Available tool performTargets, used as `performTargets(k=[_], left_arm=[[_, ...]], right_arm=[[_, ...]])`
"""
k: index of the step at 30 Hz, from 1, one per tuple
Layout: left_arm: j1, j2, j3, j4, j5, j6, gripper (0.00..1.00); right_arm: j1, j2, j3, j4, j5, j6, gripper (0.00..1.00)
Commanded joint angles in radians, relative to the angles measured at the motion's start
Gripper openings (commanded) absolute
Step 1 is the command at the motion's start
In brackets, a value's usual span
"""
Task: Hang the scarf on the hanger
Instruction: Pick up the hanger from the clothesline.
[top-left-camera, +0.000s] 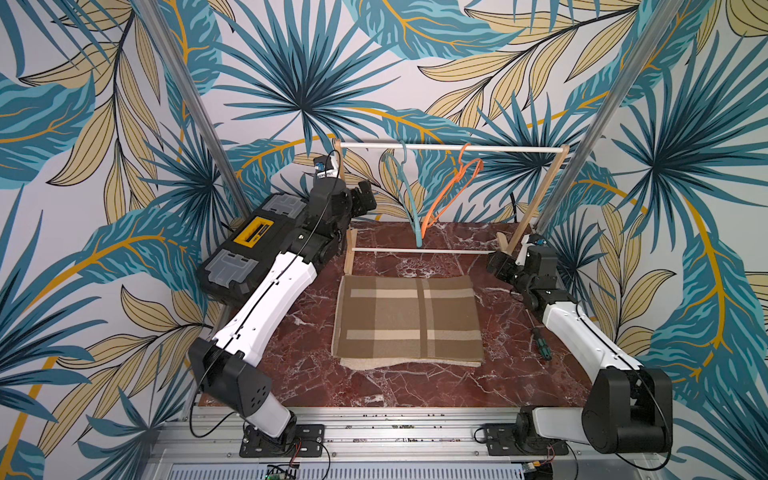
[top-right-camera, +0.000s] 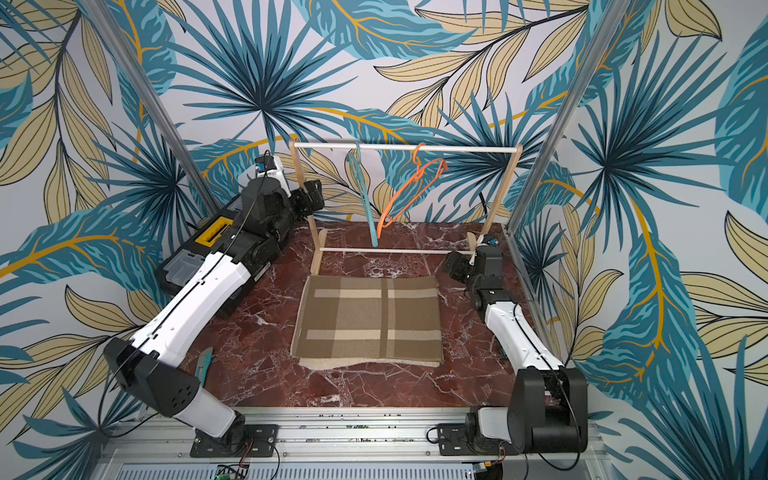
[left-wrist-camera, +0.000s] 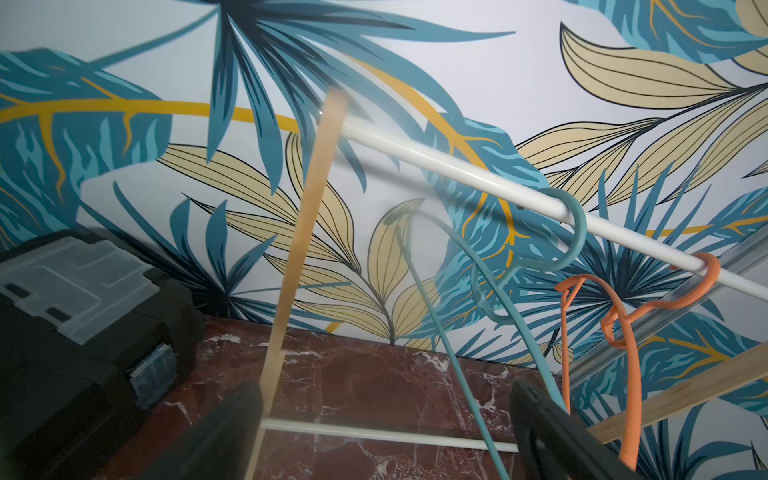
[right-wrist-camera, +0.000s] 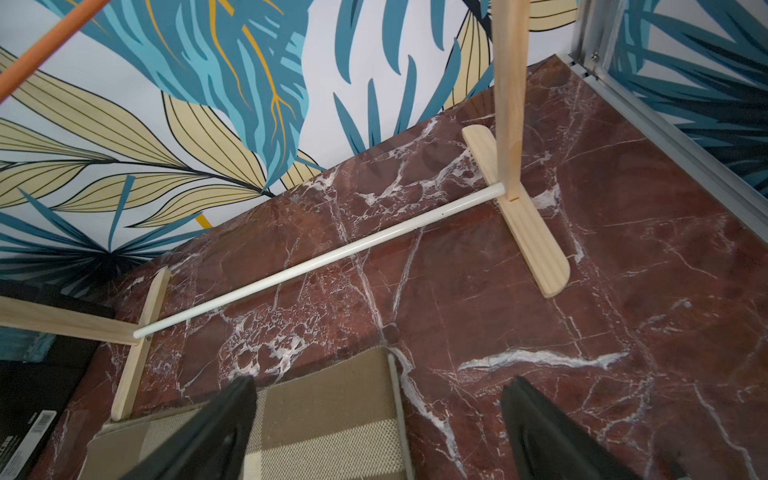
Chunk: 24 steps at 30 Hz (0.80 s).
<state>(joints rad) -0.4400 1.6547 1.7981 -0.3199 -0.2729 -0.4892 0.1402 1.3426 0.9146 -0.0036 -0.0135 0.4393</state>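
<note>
My left gripper should next grab the teal hanger (top-left-camera: 418, 232) by its near sloping side. That leaves the hanger's hook and opening free to hang the scarf.
The scarf (top-left-camera: 409, 320) (top-right-camera: 368, 320), brown plaid and folded flat, lies in the middle of the marble table. Behind it a wooden rack's white rod (top-left-camera: 453, 147) carries a teal hanger (top-left-camera: 418, 232) (left-wrist-camera: 577, 220) and an orange hanger (top-left-camera: 477, 165) (left-wrist-camera: 632, 395). My left gripper (top-left-camera: 363, 199) (left-wrist-camera: 384, 388) is raised by the rack's left post, open and empty, facing the hangers. My right gripper (top-left-camera: 500, 264) (right-wrist-camera: 380, 382) is low by the rack's right foot, open and empty. It hovers over the scarf's far right corner (right-wrist-camera: 324, 399).
A black toolbox (top-left-camera: 249, 249) with a yellow handle sits at the back left under my left arm. A screwdriver (top-left-camera: 542, 343) lies beside my right arm and a teal utility knife (top-right-camera: 205, 359) near my left arm. The rack's lower bar (top-left-camera: 424, 250) runs just behind the scarf.
</note>
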Motion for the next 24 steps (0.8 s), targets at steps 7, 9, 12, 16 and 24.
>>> performTargets(k=[7, 9, 12, 16, 24], left_arm=[[-0.126, 0.256, 0.374, -0.166, -0.092, -0.011, 0.96], [-0.14, 0.287, 0.408, -0.174, -0.113, 0.004, 0.96], [-0.151, 0.339, 0.475, -0.218, -0.153, 0.036, 0.96], [-0.155, 0.392, 0.52, -0.245, -0.177, 0.055, 0.96], [-0.161, 0.492, 0.626, -0.265, -0.169, 0.062, 0.95]], right_arm=[[0.012, -0.007, 0.006, -0.036, 0.06, -0.069, 0.97], [0.012, -0.001, 0.006, -0.03, 0.066, -0.079, 0.97], [0.013, 0.006, 0.009, -0.023, 0.067, -0.088, 0.97], [0.013, 0.012, 0.003, 0.0, 0.062, -0.091, 0.97], [0.013, 0.035, -0.001, 0.019, 0.038, -0.091, 0.97]])
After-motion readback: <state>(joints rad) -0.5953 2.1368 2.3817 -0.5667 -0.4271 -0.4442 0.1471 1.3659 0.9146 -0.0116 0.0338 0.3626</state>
